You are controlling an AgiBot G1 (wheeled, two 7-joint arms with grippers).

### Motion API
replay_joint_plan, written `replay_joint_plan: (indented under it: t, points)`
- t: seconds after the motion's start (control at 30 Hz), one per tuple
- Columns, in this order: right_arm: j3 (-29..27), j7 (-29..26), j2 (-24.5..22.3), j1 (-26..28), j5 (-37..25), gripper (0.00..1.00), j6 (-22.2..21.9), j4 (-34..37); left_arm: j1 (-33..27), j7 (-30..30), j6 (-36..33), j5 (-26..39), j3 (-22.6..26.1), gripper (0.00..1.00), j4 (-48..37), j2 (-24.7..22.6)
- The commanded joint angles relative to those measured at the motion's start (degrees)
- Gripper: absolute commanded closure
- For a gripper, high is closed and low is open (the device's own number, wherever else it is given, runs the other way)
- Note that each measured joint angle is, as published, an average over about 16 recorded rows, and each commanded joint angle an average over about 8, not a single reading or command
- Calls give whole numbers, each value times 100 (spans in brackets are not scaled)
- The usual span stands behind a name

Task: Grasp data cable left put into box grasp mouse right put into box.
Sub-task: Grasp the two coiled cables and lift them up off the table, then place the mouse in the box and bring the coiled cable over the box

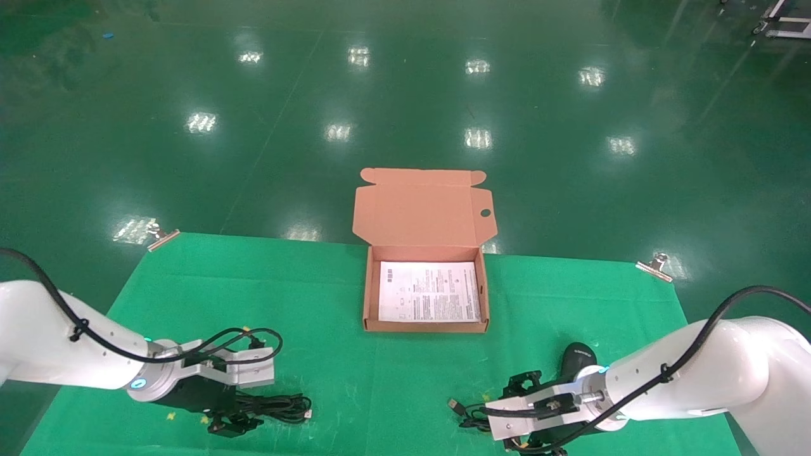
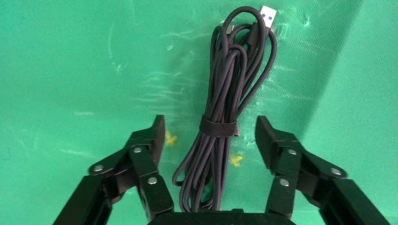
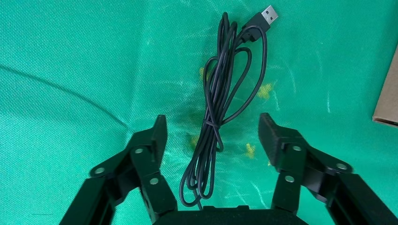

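My left gripper grabs the data cable (image 2: 218,93) at its strapped middle (image 2: 219,127) next, where its parts are gathered tight, since loose loops fan out toward both ends of the cable.
The data cable (image 2: 218,93), a black bundle held by a strap with a silver USB plug, lies on the green cloth at the front left (image 1: 282,405). My left gripper (image 2: 210,133) is open, low over it, one finger on each side of the bundle; in the head view it shows at the front left (image 1: 236,415). The black mouse (image 1: 578,358) lies at the front right, behind my right wrist. My right gripper (image 3: 212,133) is open and straddles the mouse's thin coiled cord (image 3: 218,108); the head view shows it too (image 1: 513,411). The open cardboard box (image 1: 367,291) stands mid-table with a white sheet inside.
The box lid (image 1: 421,206) stands up at the back, round hole at its right. A box corner (image 3: 387,103) shows in the right wrist view. The cord's USB plug (image 1: 453,403) lies left of my right gripper. Metal clips (image 1: 161,237) hold the cloth's far corners.
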State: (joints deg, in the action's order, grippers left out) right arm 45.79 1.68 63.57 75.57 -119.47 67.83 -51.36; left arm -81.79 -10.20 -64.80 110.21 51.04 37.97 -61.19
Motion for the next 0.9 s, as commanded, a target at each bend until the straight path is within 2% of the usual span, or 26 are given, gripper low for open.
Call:
replay_joint_plan:
  t: [0.03,0.73,0.9]
  points:
    - [0,-1,-2,-2,-1,100,1,-7,0,-3,-2,4,2,100,8,1]
    - [3,-5,-15,-5,-8,100,8,-25,2,-10,-11,10,6,100,39,9]
    - [-79,-145,-163,36,23,100,15,-123,-48,-12,37,62,-5,100,234,94]
